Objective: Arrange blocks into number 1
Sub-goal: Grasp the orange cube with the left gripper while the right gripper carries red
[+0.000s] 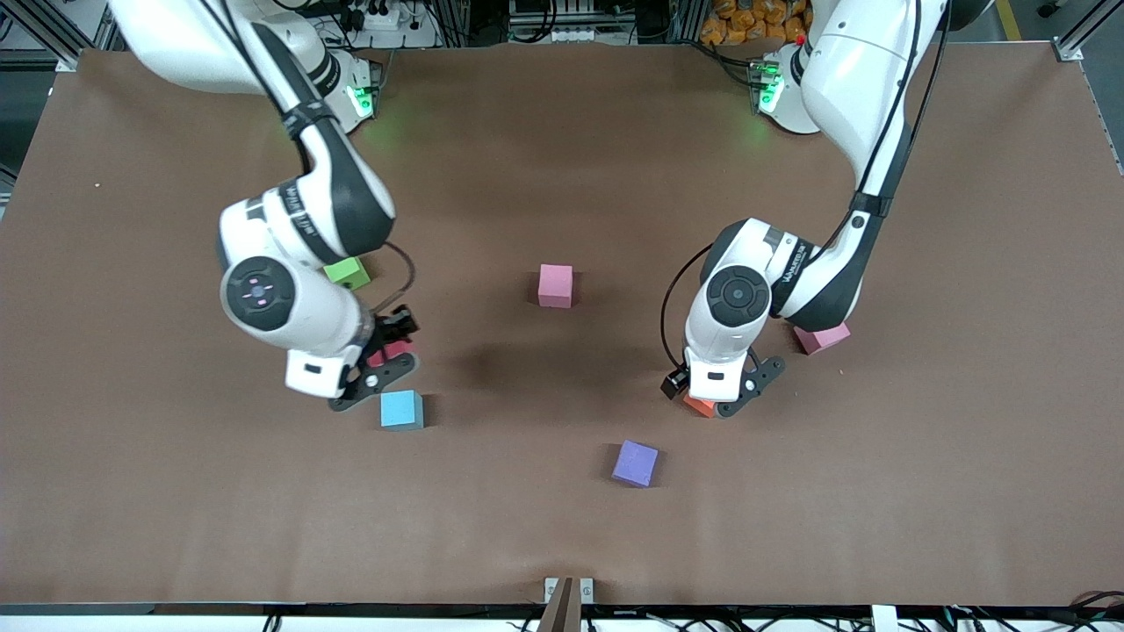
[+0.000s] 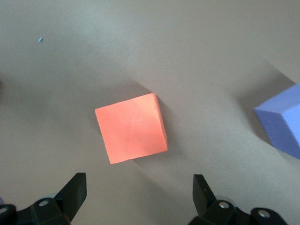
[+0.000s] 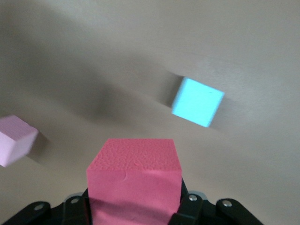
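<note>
The left gripper should grab the orange block [image 1: 700,405] next by two opposite sides of the block. Then it can build the number 1.
My right gripper [image 1: 387,358] is shut on the red block [image 1: 392,350], held over the table close to the light blue block [image 1: 401,409]. In the right wrist view the red block [image 3: 133,176] fills the jaws of the right gripper [image 3: 133,204], with the light blue block [image 3: 197,102] and a light pink block [image 3: 14,139] on the table. My left gripper [image 1: 722,399] hangs open over the orange block [image 1: 700,405]; the left wrist view shows the orange block [image 2: 131,128] just ahead of the left gripper [image 2: 139,183]. One light pink block [image 1: 555,285] lies mid-table, another [image 1: 822,337] beside the left arm.
A green cube [image 1: 348,273] sits partly hidden under the right arm. A purple cube [image 1: 635,463] lies nearer the front camera than the orange block, and shows at the left wrist view's edge [image 2: 283,119]. The brown table [image 1: 562,527] stretches wide around them.
</note>
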{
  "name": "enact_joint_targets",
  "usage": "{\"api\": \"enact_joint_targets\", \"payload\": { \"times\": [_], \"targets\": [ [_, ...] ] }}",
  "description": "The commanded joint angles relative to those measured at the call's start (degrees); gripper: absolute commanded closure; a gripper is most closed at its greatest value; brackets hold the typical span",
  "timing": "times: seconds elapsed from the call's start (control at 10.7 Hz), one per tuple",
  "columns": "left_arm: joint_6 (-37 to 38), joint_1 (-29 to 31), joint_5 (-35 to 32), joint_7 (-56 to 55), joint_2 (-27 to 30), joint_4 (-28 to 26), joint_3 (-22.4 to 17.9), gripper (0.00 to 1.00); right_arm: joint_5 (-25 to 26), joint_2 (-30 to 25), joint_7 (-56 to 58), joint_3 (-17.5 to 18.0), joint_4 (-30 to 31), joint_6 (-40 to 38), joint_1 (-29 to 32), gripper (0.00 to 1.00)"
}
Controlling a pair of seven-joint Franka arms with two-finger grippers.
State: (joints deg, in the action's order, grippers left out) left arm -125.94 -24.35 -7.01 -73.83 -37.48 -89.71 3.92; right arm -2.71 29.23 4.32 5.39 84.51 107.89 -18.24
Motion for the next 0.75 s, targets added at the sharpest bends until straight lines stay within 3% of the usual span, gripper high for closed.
{"api": "enact_joint_targets", "payload": {
  "times": [0.0,0.28,0.65],
  "targets": [
    [-3.24,1.31,0.15,-6.31,0.65,-3.44,0.21,0.00,-1.51,1.52,-10.61,-0.47,-0.31,3.45,-3.72,1.00],
    [-9.83,3.25,0.07,-10.28,0.30,-5.91,0.12,0.00,-1.16,4.86,-26.78,-0.47,-0.31,8.18,-9.00,1.00],
    [-14.06,3.61,0.24,-13.01,-0.93,-5.30,0.12,0.00,-0.72,10.48,-40.85,-0.47,-2.68,14.35,-14.54,1.00]
  ]
}}
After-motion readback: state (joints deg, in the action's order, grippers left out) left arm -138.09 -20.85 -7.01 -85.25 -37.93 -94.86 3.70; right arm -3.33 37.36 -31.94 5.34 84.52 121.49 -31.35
